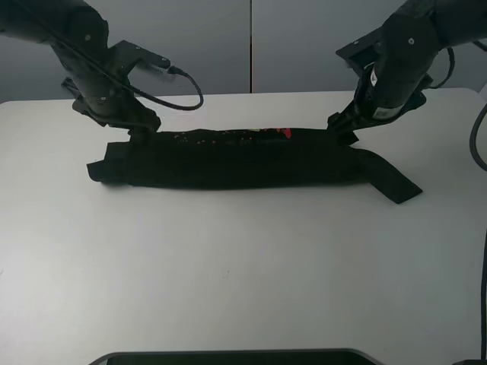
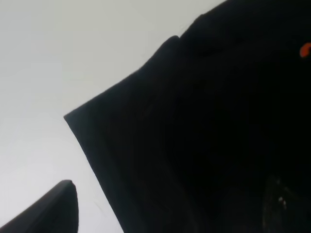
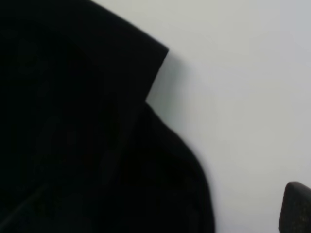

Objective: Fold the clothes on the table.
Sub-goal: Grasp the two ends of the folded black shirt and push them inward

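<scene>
I need to fold the long strip into a compact bundle, so my right gripper needs to grab the black T-shirt by its sleeve end next.
The black T-shirt lies on the white table folded into a long narrow strip, with a bit of red print showing on its far edge. My left gripper is above the strip's far left end. Its jaws stand wide apart, with one finger over bare table and the cloth between them. My right gripper hovers over the far right end. One finger shows beside the cloth; the other is hidden in the black.
A sleeve end sticks out at the strip's right towards the front. A dark edge runs along the table's near side. A grey wall stands behind the table.
</scene>
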Robot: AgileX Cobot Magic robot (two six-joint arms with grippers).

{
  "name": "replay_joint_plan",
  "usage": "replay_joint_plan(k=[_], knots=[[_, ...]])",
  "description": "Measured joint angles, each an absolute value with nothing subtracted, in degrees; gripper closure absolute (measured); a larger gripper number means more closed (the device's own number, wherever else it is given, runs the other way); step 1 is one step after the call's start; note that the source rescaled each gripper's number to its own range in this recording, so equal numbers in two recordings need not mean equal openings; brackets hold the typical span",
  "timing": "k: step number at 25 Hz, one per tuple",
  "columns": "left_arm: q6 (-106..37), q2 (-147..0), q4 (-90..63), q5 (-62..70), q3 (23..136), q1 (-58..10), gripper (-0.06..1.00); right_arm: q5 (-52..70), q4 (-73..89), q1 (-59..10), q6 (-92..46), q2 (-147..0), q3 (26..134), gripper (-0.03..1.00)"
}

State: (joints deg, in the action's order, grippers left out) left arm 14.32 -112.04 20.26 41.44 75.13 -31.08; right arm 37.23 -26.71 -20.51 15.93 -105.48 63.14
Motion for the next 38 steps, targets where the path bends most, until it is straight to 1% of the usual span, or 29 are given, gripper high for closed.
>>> replay_joint_plan(k=[3,6,10,14,20,25,32,38], knots=[[12.7,-112.0,15.2,45.6,78.3,-29.2,-0.04,39.3,-20.1,-19.3,13.6,-105.5,63.1,-0.03],[10.4,-112.0,13.6,48.5,80.5,-27.0,-0.05,40.8,-11.0,-16.5,9.3,-105.5,63.5,-0.03],[7.0,-112.0,10.8,50.8,81.2,-23.4,-0.05,40.9,-1.1,-13.2,6.0,-105.6,66.3,-0.03],[2.8,-112.0,7.6,52.0,81.2,-20.8,-0.05,41.9,3.6,-12.9,4.5,-106.9,69.5,-0.03],[0.3,-112.0,6.6,52.1,81.2,-20.6,-0.05,42.5,5.4,-12.9,4.4,-113.2,72.9,-0.03],[0.0,-112.0,6.5,51.5,81.2,-20.6,-0.05,42.3,5.5,-12.9,5.0,-117.4,73.1,-0.03],[-1.2,-112.0,6.5,51.1,81.2,-20.6,-0.05,39.8,1.6,-12.9,9.9,-121.1,73.5,-0.03],[-1.7,-112.0,6.5,51.1,81.2,-20.6,-0.05,39.7,0.0,-12.9,10.9,-122.7,74.1,-0.03]])
